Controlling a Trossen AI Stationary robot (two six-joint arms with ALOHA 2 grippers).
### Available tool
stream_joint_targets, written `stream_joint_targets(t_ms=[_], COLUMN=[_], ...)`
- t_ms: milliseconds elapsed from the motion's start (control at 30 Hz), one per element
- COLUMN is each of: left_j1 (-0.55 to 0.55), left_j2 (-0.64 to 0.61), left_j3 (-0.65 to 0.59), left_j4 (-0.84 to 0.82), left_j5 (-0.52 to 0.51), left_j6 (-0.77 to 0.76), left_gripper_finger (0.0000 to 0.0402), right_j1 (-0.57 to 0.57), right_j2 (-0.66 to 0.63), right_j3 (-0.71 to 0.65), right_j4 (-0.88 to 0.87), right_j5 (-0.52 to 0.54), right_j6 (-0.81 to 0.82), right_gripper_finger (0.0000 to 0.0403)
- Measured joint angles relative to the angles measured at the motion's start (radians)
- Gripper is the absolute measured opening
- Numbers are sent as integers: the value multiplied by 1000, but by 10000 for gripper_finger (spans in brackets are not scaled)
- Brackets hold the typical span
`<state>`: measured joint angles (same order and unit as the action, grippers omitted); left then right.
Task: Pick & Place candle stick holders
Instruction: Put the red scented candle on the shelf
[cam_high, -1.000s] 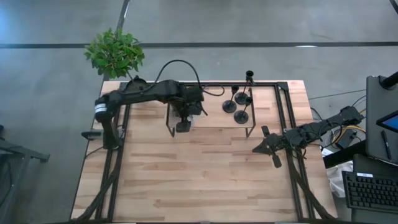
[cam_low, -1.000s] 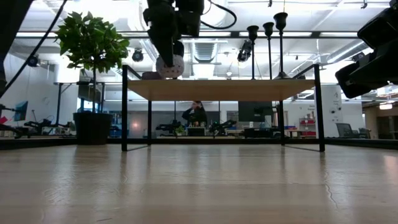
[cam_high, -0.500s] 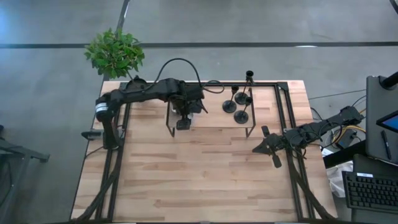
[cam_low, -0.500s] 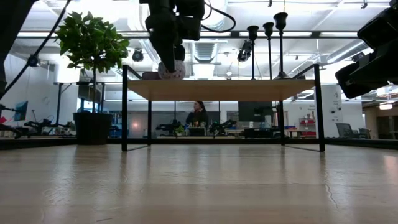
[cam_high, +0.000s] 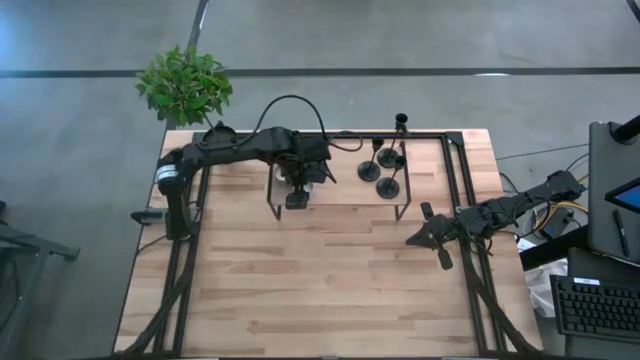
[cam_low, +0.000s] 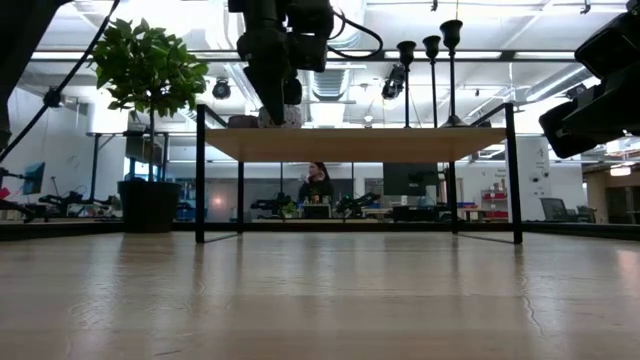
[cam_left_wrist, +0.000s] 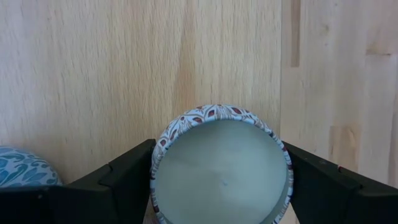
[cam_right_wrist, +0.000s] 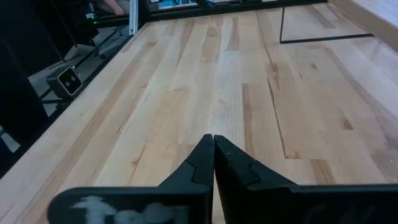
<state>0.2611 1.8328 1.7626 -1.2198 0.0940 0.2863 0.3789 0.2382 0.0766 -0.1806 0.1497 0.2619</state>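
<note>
I should open my left gripper now, because the patterned tin stands upright on the wooden shelf beside the teal tin and would stay standing.
Several matte black candle stick holders stand by their round bases on the right part of a raised wooden shelf; their thin stems rise in the low view. My left gripper is over the shelf's left part, shut on a round patterned candle tin with pale wax, also seen in the low view. My right gripper waits shut and empty above the table's right side, and its wrist view shows it too. My left gripper pinches the tin's round patterned wall between its two fingers, one on each opposite side. The fingers come from above, pointing down. The tin is upright, its open top up, at the shelf top; whether its bottom touches the wood I cannot tell.
A second round teal-patterned thing lies on the shelf close beside the tin. The shelf's black frame legs stand on the table. A potted plant is on the table's far left part. Bare table wood lies toward the near edge.
My left gripper has gone down toward the shelf top with the patterned tin, staying shut on it and keeping it upright.
</note>
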Motion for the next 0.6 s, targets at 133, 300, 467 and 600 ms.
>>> stream_joint_targets(t_ms=[133, 300, 467, 600], left_j1=[0, 1, 1, 1], left_j2=[0, 0, 1, 1], left_j3=[0, 0, 0, 0], left_j4=[4, 5, 5, 5], left_j5=[0, 0, 0, -1], left_j6=[0, 0, 0, 0], left_gripper_finger=[301, 301, 301, 310], right_j1=[0, 0, 0, 0], right_j2=[0, 0, 0, 0], right_j3=[0, 0, 0, 0], right_j4=[0, 0, 0, 0], right_j5=[0, 0, 0, 0], right_j6=[0, 0, 0, 0], right_gripper_finger=[8, 8, 8, 8])
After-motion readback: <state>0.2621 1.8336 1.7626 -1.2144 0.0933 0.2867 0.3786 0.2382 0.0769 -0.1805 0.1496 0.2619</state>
